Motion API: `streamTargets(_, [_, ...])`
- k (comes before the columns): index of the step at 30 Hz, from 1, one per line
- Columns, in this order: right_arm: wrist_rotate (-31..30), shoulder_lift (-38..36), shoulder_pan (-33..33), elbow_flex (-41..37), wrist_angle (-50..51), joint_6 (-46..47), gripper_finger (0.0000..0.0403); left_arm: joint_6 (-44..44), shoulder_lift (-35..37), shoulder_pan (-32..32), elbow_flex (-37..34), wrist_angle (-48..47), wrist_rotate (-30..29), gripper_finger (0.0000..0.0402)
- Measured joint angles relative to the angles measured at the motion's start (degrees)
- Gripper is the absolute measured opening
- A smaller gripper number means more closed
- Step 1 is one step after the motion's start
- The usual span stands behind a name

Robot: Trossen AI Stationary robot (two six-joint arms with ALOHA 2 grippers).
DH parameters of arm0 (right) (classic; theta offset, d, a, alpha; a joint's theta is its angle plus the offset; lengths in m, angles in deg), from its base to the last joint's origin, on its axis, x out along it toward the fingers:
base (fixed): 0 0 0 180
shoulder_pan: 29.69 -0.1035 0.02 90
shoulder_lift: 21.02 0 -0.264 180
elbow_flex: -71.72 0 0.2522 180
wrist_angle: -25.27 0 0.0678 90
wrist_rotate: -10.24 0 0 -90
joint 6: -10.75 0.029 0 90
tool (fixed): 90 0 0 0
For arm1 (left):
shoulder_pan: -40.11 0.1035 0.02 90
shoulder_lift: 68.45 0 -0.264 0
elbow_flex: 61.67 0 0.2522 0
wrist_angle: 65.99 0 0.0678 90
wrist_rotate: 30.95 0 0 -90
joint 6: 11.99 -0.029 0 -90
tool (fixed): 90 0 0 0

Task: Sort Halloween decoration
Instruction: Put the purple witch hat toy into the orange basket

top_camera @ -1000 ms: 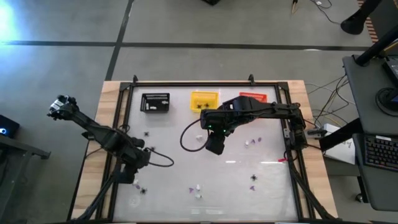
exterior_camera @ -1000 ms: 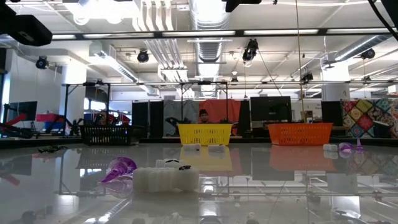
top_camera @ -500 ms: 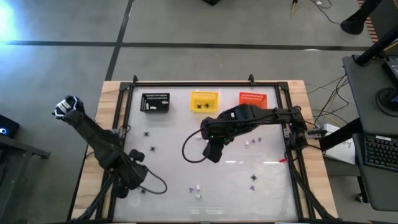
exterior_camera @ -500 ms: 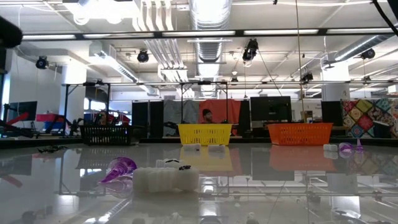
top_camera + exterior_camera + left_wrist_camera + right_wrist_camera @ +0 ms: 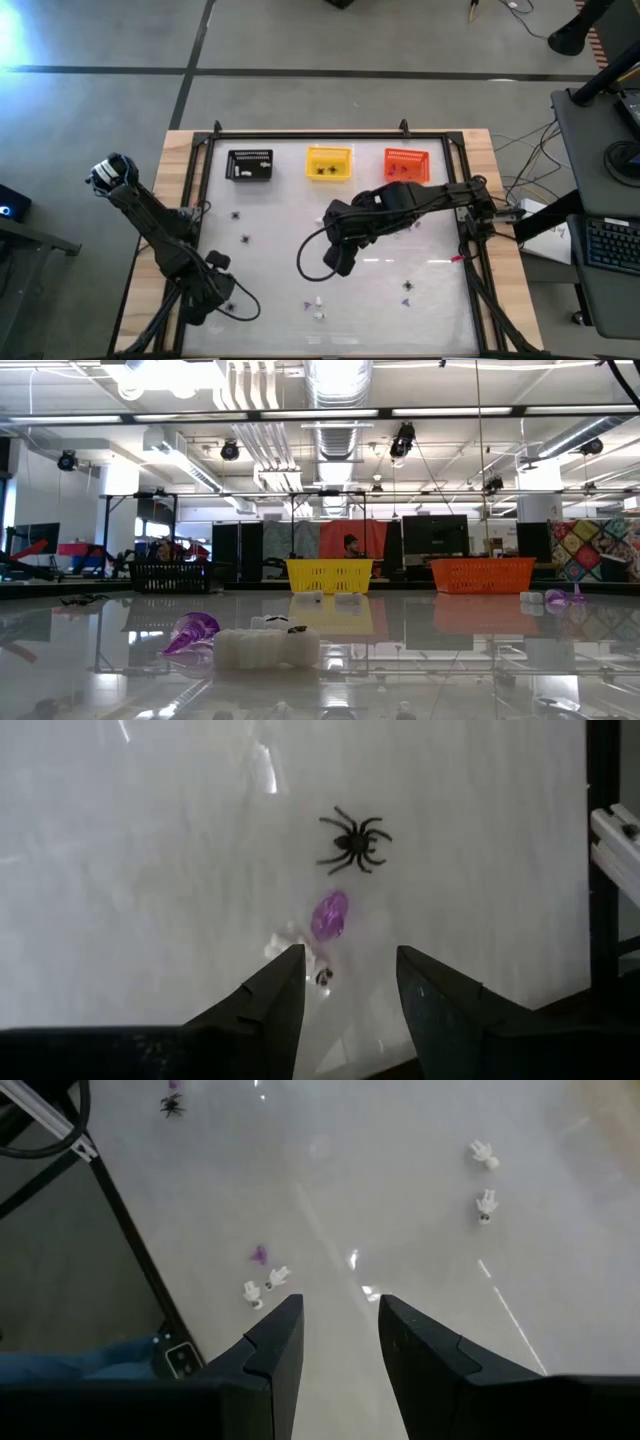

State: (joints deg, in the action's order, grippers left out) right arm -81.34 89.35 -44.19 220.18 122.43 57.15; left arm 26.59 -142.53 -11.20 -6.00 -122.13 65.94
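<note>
The fingertips of my left gripper stop short, still too high above the purple bit (image 5: 330,915), so it should lower about 3 cm first, before closing on it.
Tiny trinkets lie scattered on the white table. My left gripper (image 5: 350,982) hangs open near the table's near left corner (image 5: 205,302), pointing down. Just beyond its fingertips lie a purple bit (image 5: 330,913), a white bit (image 5: 296,942) and a black spider (image 5: 352,840). My right gripper (image 5: 340,1335) is open above the table's middle (image 5: 338,262); below it are white bits (image 5: 265,1284), a purple bit (image 5: 259,1255) and two more white bits (image 5: 484,1178). Neither gripper shows in the low view.
Black (image 5: 250,165), yellow (image 5: 328,163) and orange (image 5: 406,164) baskets stand in a row along the far edge. A black frame rail (image 5: 190,225) runs along the table's left side, next to my left arm. More trinkets lie near the front edge (image 5: 318,308) and right of the middle (image 5: 407,292).
My left gripper has swung toward the table's near left corner and sunk closer to the table. My right gripper has drifted toward the near edge above the middle, rolling a little. No trinket has moved.
</note>
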Motion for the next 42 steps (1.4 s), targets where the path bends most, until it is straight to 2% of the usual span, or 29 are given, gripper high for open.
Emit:
streamTargets(14, [-0.1,0.0,-0.3,0.0,-0.2,0.2,0.0123,0.8,0.0,0.0,-4.9,8.5,-0.4,0.0142])
streamTargets(31, [-0.1,0.0,-0.3,0.0,-0.2,0.5,0.0123,1.0,0.1,0.1,-7.9,11.3,-0.4,0.0141])
streamTargets(42, [-0.1,0.0,-0.3,0.0,-0.2,0.5,0.0123,1.6,0.1,0.1,-9.1,14.0,-0.4,0.0091])
